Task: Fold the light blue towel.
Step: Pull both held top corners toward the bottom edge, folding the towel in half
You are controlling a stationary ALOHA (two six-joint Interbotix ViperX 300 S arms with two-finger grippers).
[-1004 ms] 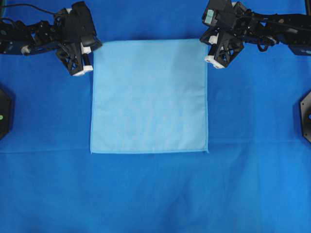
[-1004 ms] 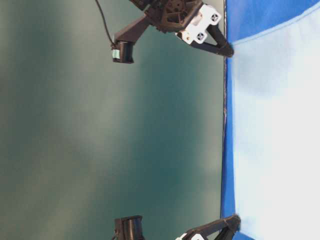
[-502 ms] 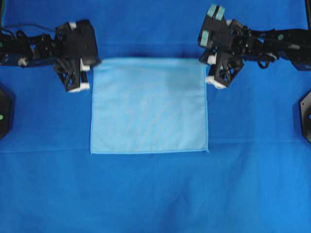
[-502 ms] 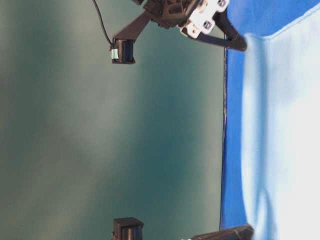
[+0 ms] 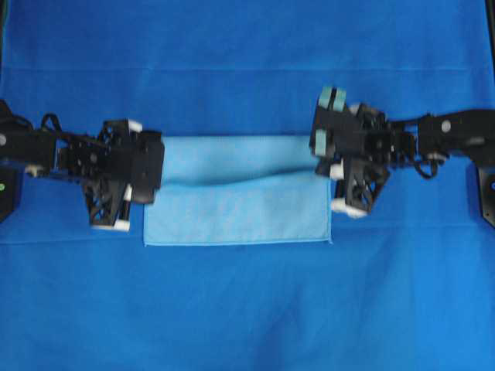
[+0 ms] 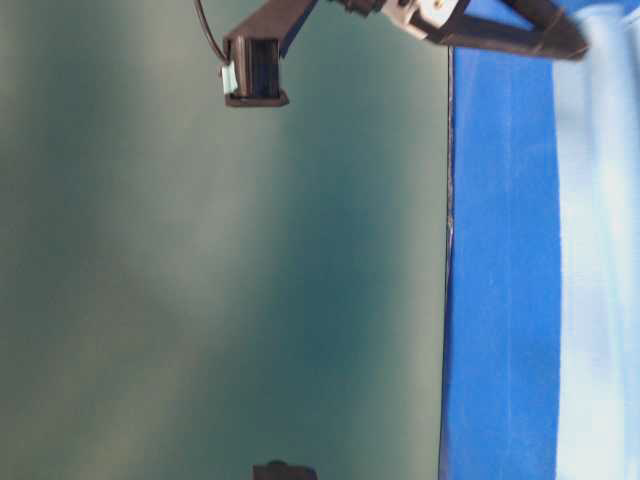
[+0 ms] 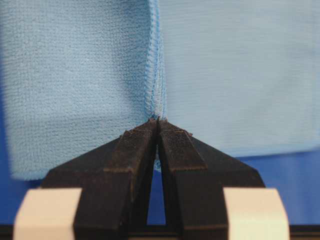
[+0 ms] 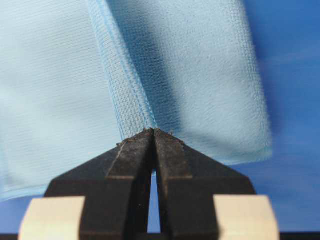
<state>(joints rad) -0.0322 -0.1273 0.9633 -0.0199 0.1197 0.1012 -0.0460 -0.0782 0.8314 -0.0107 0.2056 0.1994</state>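
The towel's lifted hem [image 5: 288, 176] is short of the towel's near edge [image 5: 238, 243] in the top view. My right gripper needs to bring the hem to that edge before it lets go.
The light blue towel [image 5: 232, 220] lies on the table with its far edge lifted and carried over towards its near edge. The fold line runs along its far side. My left gripper [image 5: 141, 189] is shut on the towel's left lifted corner. The left wrist view shows its tips [image 7: 158, 121] pinching the stitched hem of the towel [image 7: 235, 75]. My right gripper [image 5: 334, 182] is shut on the right lifted corner. The right wrist view shows its tips [image 8: 152, 131] pinching the hem of the towel [image 8: 50, 75]. In the table-level view the right gripper [image 6: 575, 45] holds the towel [image 6: 600, 250] above the table.
A royal-blue table covering [image 5: 247, 309] spreads under everything. Black arm bases sit at the left edge [image 5: 6, 189] and the right edge [image 5: 483, 189]. The table's far edge [image 6: 449, 250] borders a dark green backdrop.
Both grippers have moved from the towel's far side towards its near edge, carrying the far edge with them. The visible towel has shortened as it doubles over.
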